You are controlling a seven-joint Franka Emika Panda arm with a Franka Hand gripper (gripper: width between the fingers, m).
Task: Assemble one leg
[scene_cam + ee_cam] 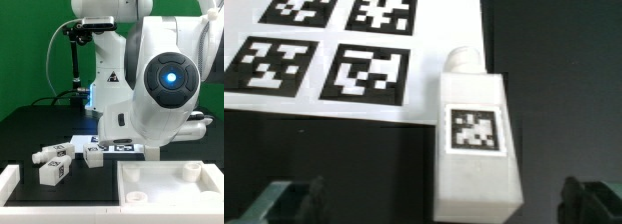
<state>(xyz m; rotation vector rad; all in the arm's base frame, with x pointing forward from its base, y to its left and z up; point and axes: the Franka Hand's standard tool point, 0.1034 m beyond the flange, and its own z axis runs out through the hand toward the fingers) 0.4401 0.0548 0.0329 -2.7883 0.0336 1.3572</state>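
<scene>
My gripper needs to move down about 2 cm before it closes on the white leg. My fingers are above the leg, so they would miss the leg if I closed now.
In the wrist view a white leg (482, 130) with one square marker tag lies on the black table, right beside the marker board (331, 60). My gripper (441, 205) is open above it. The dark fingertips (295, 200) stand wide on either side of the leg's near end and do not touch it. In the exterior view the arm's body hides my gripper and most of this leg. Other legs lie toward the exterior view's left: one (93, 155) next to the marker board (122, 147) and two farther left.
The large white tray-like piece (126, 190) with raised edges lies at the front on the exterior view's right. A white edge (10, 180) shows at the front left corner. The robot's base and a black stand (72, 60) are behind.
</scene>
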